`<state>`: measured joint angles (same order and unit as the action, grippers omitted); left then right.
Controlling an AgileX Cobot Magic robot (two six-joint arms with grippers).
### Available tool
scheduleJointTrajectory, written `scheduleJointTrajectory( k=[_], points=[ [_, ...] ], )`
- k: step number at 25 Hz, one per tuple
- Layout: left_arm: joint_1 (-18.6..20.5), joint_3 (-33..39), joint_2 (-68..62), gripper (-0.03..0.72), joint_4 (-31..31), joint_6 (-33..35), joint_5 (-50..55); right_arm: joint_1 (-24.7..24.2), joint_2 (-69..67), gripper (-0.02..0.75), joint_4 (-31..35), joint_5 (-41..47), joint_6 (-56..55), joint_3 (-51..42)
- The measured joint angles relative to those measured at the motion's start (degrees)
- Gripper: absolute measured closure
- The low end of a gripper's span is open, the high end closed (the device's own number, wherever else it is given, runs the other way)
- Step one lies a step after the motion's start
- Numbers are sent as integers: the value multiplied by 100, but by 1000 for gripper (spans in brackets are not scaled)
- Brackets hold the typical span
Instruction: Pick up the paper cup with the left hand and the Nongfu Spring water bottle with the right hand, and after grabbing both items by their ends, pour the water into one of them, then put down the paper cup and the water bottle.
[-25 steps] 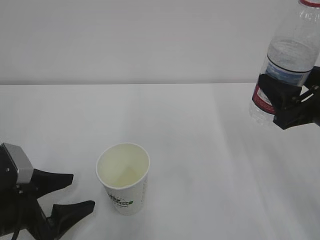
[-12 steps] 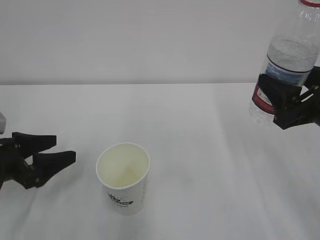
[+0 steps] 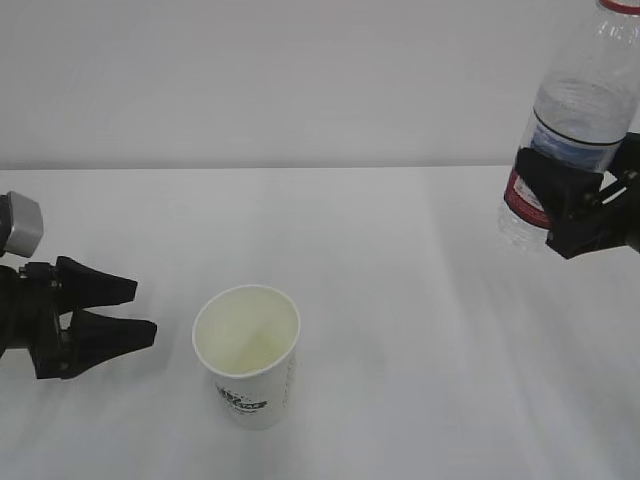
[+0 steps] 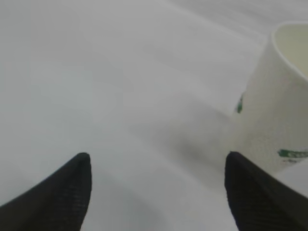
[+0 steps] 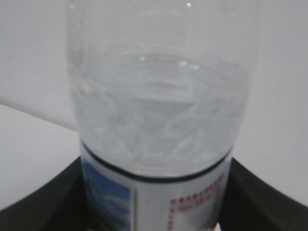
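Observation:
My left gripper grabs the white paper cup by its narrower lower body (image 3: 250,394) next, since the cup flares wide at its rim (image 3: 247,289).
The white paper cup (image 3: 246,355) stands upright on the table, its cream inside showing; in the left wrist view the paper cup (image 4: 274,110) sits at the right edge. My left gripper (image 3: 142,309) hovers just left of the cup, open and empty, tips pointing toward it. In its own view the left gripper (image 4: 158,163) has only bare table between its fingers. My right gripper (image 3: 560,205) is shut on the label of the Nongfu Spring water bottle (image 3: 582,105), held high at the far right and leaning slightly. Water (image 5: 159,120) fills the bottle (image 5: 159,192) above the label.
A plain white table (image 3: 400,300) reaches back to a white wall (image 3: 300,80). Nothing else stands on it. The bottle's red neck ring (image 3: 620,5) touches the top edge of the exterior view.
My left gripper has risen from the front left corner and turned to point at the cup from its left; its jaws narrowed slightly. The right arm and bottle have not moved.

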<state>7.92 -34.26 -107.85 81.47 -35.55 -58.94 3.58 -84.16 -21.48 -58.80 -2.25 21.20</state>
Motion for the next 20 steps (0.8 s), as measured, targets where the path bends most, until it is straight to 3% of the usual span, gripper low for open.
scheduleJointTrajectory(
  k=[4, 11, 20],
  points=[
    [-176, 0, 0, 71, 185, -17, 9, 0, 0, 223, 0, 0, 0, 0],
    [-946, -11, 0, 90, 557, 1016, 568, 0, 0, 223, 0, 0, 0, 0],
    [-1206, -11, 0, 95, 341, 1173, 652, 0, 0, 223, 0, 0, 0, 0]
  ],
)
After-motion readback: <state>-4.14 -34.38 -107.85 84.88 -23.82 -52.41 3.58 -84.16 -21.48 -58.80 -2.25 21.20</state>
